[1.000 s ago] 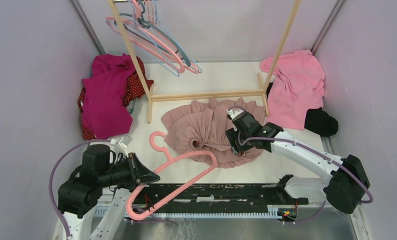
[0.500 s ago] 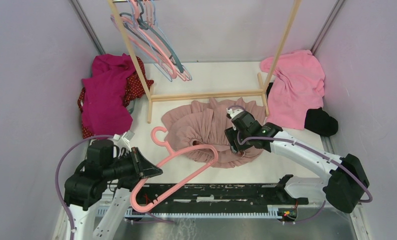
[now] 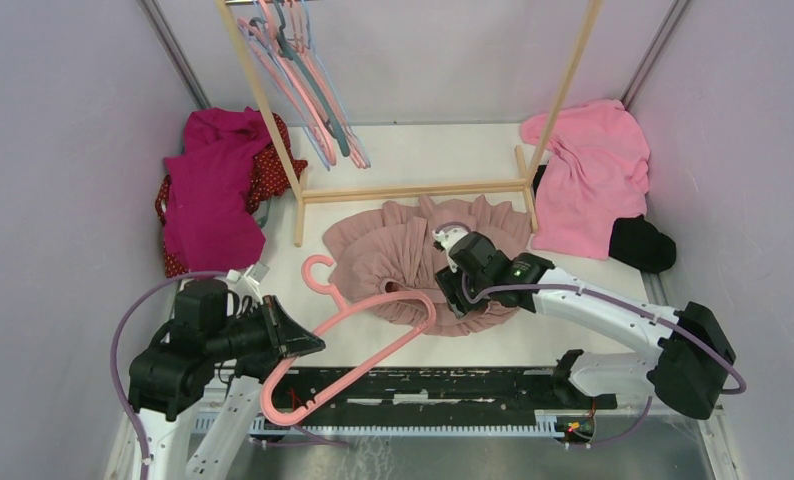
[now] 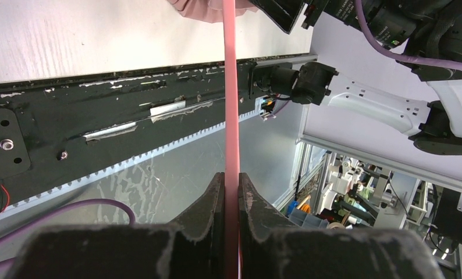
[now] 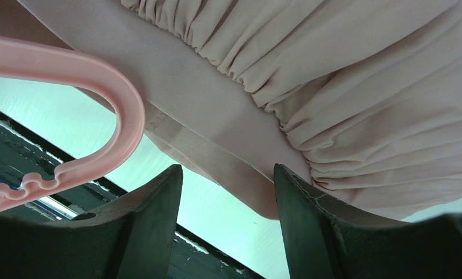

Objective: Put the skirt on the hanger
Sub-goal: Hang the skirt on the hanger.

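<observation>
My right gripper grabs only the upper layer of the skirt's waistband edge (image 3: 447, 303) (image 5: 244, 160) next, to open the skirt's waist for the hanger's curved end.
A dusty-pink pleated skirt (image 3: 408, 255) lies bunched on the table in front of the wooden rack. My left gripper (image 3: 308, 345) is shut on the sloping shoulder of a pink plastic hanger (image 3: 373, 330); its far end is in the air above the skirt's near edge. In the left wrist view the hanger's shoulder (image 4: 230, 87) runs straight up between my shut fingers. My right gripper (image 3: 451, 295) is open, hovering at the skirt's waistband (image 5: 228, 125). The waistband edge lies between my open fingers, with the hanger's curved end (image 5: 109, 104) just to the left.
A wooden garment rack (image 3: 413, 188) with several hangers (image 3: 308, 90) stands at the back. A magenta garment pile (image 3: 218, 190) lies at left, a pink garment (image 3: 593, 175) and a black cloth (image 3: 641, 243) at right. A black rail (image 3: 423, 385) runs along the near edge.
My left gripper lowered the hanger slightly, with its end above the skirt's edge. My right gripper shifted left along the waistband. The hangers on the rack swung left.
</observation>
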You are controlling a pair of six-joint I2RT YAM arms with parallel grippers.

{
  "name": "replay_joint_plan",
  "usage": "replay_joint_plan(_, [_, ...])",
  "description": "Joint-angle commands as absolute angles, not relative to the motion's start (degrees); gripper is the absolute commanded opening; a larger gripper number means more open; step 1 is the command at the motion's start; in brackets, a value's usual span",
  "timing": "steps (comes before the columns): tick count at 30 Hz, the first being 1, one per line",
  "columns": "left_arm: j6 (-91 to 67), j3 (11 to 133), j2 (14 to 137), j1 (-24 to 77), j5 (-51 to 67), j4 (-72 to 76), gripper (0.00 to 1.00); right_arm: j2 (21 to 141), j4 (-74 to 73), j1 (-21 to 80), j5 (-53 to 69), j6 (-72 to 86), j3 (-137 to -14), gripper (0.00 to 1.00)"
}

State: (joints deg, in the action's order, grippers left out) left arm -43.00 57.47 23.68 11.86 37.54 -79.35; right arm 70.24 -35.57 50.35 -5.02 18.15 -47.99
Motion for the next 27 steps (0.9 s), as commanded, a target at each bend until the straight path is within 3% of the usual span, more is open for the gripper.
replay_joint_plan(1, [-44.26, 58.86, 23.74, 11.5, 38.4, -79.65, 0.03, 71.66, -33.02, 51.17, -6.21, 17.22, -49.25, 0.64])
replay_joint_plan(19, [-46.88, 57.2, 23.13, 11.43, 37.22, -76.78, 0.03, 75.8, -32.6, 51.44, -12.05, 16.94, -49.65, 0.61])
replay_joint_plan(27, [-48.17, 57.13, 23.03, 11.44, 37.92, -75.2, 0.03, 76.09, -32.56, 51.33, -16.31, 17.81, -50.97, 0.19])
